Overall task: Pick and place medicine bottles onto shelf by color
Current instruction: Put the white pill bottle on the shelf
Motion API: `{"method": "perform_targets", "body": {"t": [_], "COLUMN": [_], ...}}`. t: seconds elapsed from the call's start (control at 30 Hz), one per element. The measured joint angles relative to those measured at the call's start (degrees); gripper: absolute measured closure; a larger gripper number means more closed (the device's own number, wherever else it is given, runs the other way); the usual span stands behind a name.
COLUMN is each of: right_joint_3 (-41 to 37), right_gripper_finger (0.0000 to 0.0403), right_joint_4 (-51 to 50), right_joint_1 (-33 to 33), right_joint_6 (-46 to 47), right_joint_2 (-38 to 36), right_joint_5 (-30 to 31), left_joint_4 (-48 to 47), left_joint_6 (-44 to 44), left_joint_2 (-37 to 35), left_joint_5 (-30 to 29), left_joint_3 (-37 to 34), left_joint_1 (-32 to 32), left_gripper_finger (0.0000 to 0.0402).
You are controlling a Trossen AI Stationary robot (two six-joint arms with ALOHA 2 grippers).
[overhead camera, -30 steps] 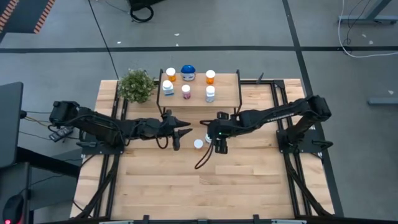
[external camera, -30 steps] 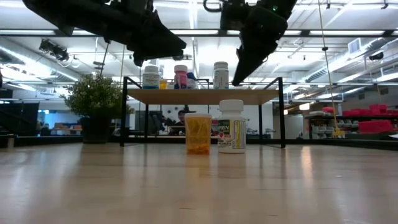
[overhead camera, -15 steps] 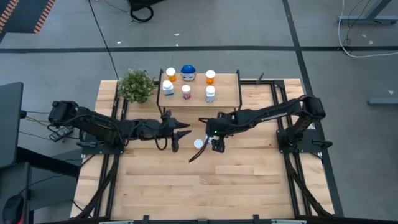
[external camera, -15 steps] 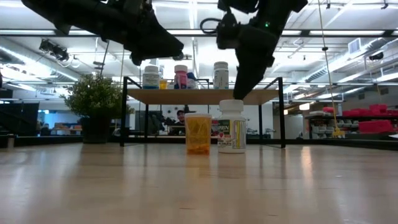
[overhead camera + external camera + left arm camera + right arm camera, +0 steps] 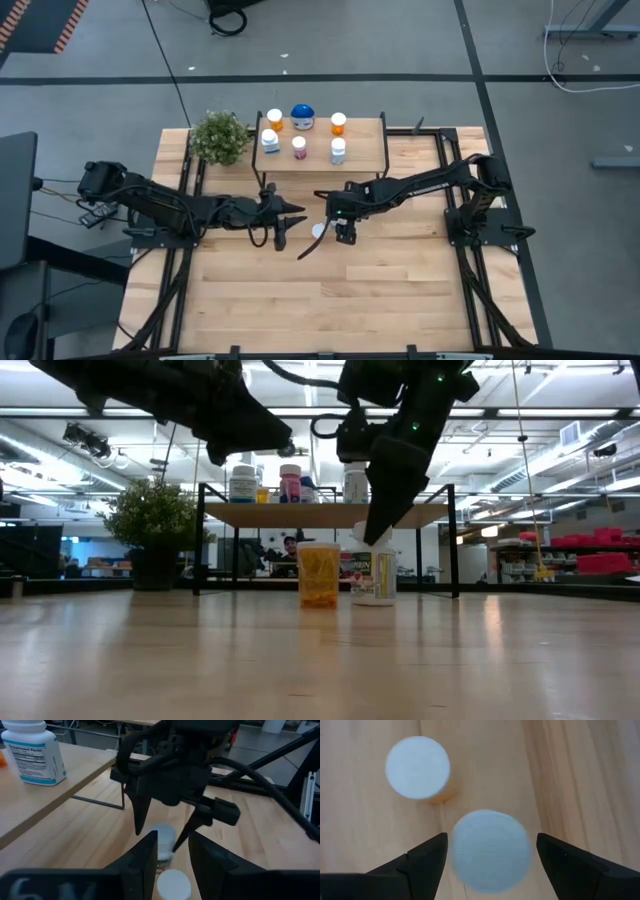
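The robot's right gripper will set the white bottle on the shelf by color, so it will grab the bottle by its cap (image 5: 490, 851) next.
Two medicine bottles stand upright on the table: an orange one with a white cap (image 5: 319, 575) (image 5: 318, 231) and a white one (image 5: 375, 582). My right gripper (image 5: 492, 855) (image 5: 380, 528) is open and points down. Its fingers stand on either side of the white bottle's cap (image 5: 490, 851) and do not touch it. My left gripper (image 5: 287, 222) (image 5: 172, 860) is open and empty. It hovers above the table just left of the orange bottle. The shelf (image 5: 362, 157) stands behind and carries several bottles.
On the shelf stand two orange bottles (image 5: 275, 120) (image 5: 338, 124), a blue-lidded one (image 5: 302, 117), a bluish-white one (image 5: 270, 141), a pink one (image 5: 299, 148) and a white one (image 5: 338, 151). A green potted plant (image 5: 220, 137) stands left of the shelf.
My right gripper has gone down and a little toward the table's left. It has come from just above the white bottle's cap to the level of the cap, and its fingers now stand on either side of it. Both bottles have stayed in place.
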Motion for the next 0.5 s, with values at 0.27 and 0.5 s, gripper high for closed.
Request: {"method": "perform_targets", "body": {"t": [0.27, 0.5], "right_joint_3": [0.0, 0.0], "right_gripper_finger": [0.0093, 0.0134], "right_joint_4": [0.24, -1.23], "right_joint_1": [0.15, 0.27], "right_joint_6": [0.24, 0.21], "right_joint_2": [-0.07, -0.12], "right_joint_5": [0.87, 0.87], "left_joint_4": [-1.73, -2.64], "left_joint_6": [-0.04, -0.88], "left_joint_2": [0.0, 0.0], "left_joint_5": [0.0, 0.0], "left_joint_3": [0.0, 0.0], "left_joint_1": [0.0, 0.0], "left_gripper_finger": [0.0284, 0.0289]}}
